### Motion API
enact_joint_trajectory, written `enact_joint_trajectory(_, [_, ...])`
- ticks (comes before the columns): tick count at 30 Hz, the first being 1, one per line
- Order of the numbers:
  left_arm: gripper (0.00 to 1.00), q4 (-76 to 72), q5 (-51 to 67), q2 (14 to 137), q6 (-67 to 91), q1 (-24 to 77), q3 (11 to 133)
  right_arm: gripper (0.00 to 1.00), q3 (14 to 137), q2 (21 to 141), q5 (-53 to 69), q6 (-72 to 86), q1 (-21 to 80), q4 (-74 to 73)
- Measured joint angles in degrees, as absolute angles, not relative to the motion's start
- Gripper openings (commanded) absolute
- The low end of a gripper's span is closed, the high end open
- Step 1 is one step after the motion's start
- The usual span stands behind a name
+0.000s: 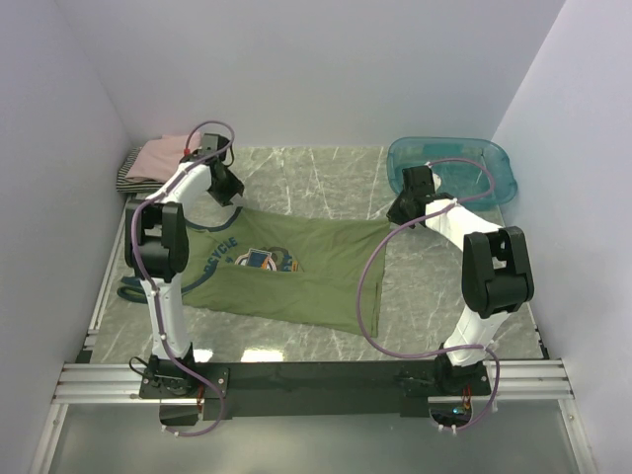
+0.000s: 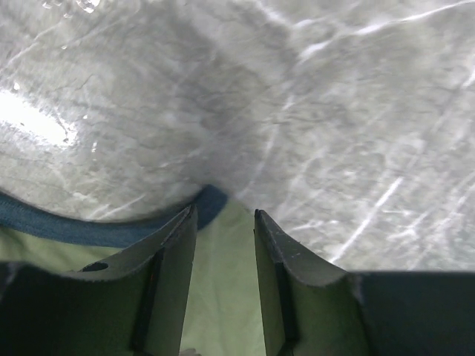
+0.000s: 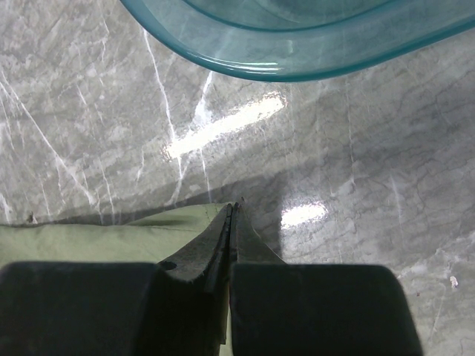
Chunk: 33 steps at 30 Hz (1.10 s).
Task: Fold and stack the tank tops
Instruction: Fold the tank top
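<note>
My left gripper next needs to fold the olive-green tank top's far side inward evenly, so it should grab the tank top's far corner at the navy trim.
The olive-green tank top point(image 1: 296, 272) with navy trim and a round blue-orange print lies with its near side folded over part of the print in the middle of the table. My left gripper point(image 1: 231, 195) is at its far left corner. In the left wrist view the jaws point(image 2: 225, 215) stand open, with green cloth point(image 2: 223, 282) and navy trim point(image 2: 44, 221) between and below them. My right gripper point(image 1: 400, 211) is at the far right corner. In the right wrist view it point(image 3: 234, 209) is shut on the green cloth's edge point(image 3: 111, 237). A folded pink top point(image 1: 163, 153) lies on a striped one point(image 1: 130, 170) at the back left.
A see-through teal plastic tub point(image 1: 474, 163) stands at the back right, close behind my right gripper; its rim shows in the right wrist view point(image 3: 297, 70). White walls close in the marble table point(image 1: 316, 178) on three sides.
</note>
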<state>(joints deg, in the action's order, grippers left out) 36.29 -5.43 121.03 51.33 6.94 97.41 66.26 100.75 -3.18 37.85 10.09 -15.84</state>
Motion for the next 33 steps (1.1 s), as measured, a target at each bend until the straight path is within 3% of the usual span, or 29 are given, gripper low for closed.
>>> enact_joint_trajectory(27, [0.42,38.5,-11.6,125.6,55.2,10.6,98.8,0.0,66.3,101.0,-3.2,37.6,10.1,-15.8])
enact_joint_trajectory(33, [0.37,38.9,-12.0,125.8,55.3,10.6,99.1,0.0,66.3,101.5,-3.2,37.6,10.1,-15.9])
